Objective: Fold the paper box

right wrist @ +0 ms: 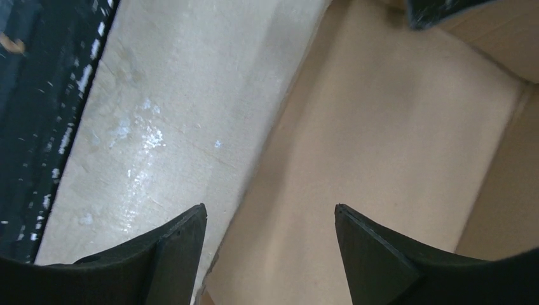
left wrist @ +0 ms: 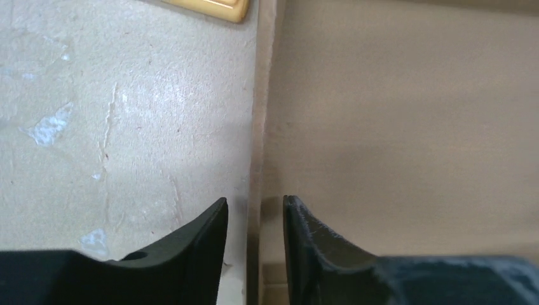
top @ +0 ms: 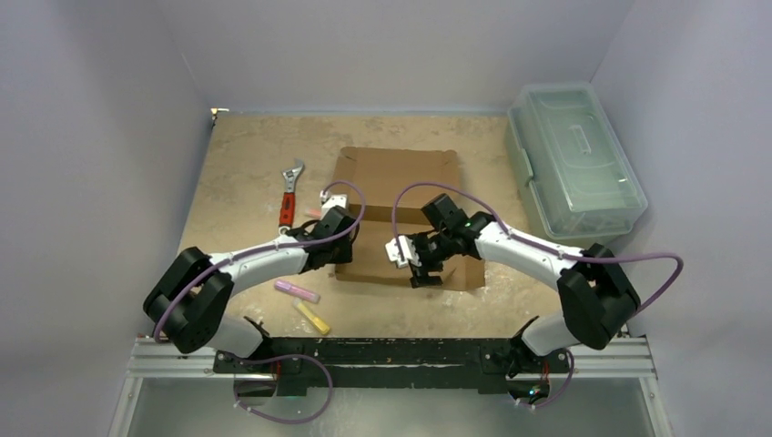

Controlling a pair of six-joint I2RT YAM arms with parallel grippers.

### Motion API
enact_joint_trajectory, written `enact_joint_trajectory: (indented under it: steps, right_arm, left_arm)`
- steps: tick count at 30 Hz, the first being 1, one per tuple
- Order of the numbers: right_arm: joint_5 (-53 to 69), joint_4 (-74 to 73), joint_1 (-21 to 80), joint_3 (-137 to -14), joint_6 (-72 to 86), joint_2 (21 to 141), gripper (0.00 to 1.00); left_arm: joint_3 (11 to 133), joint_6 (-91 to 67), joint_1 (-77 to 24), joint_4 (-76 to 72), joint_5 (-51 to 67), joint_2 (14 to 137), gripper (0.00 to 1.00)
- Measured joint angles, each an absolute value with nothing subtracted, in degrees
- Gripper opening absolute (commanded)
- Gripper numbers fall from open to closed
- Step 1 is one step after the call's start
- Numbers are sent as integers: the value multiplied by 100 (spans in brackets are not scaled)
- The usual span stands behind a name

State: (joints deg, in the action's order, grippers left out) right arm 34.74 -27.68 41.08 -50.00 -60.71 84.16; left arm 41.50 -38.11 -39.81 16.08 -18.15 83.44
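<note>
The left gripper should next move outward and take hold of the left edge [left wrist: 255, 208] of the paper box's lid, so that the opposite side of the box stays free for the right gripper to fold.
The paper box [top: 401, 182] is a brown cardboard sheet lying partly folded at the table's middle. My left gripper [top: 344, 238] is at its left edge. In the left wrist view the left gripper [left wrist: 254, 202] straddles a raised cardboard edge [left wrist: 255, 127], one finger on the table side and one over the paper box [left wrist: 394, 114], narrowly open with small gaps on both sides. My right gripper [top: 411, 264] is at the box's front edge. In the right wrist view the right gripper [right wrist: 270, 210] is wide open, one finger over the table and one over the cardboard [right wrist: 381, 127], gripping nothing.
A red-handled wrench [top: 289, 196] lies left of the box. A pink marker [top: 297, 290] and a yellow marker [top: 312, 318] lie near the left arm. A pale-green plastic bin [top: 573, 159] stands at the right. Walls enclose the table on three sides.
</note>
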Motion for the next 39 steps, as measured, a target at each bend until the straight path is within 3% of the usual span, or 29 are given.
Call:
enact_joint_trajectory:
  steps: [5,10,16,23,31,39]
  right_arm:
    - [4283,-3227,3277,-5352,-6047,7822,97]
    - [4917,-3118,2381,-5310,-5540,6635,99]
    - [5402,-2630,1608,-5290,-4348,6423,99]
    - [5476,-2429,1192,-5225,-3374,6545,99]
    - [5500,-2340,681,-4934,-3070,6517,99]
    - [5507,-2265,220,-4670,-3061,6368,99]
  left_arm:
    - [4051,-3830,-3955,1413,-1859,7577,70]
    - [4040,-3529,-3489,996,-1365,6718,81]
    - [4053,-3208,-2078,137,99,6886,82]
    - [4270,-3728,-886,-1192,2005,8189,80]
    - [5297,-4001,-604,-1721,2991,9985,73]
    - [6219,-4042,-607,-1616,3179,11091,62]
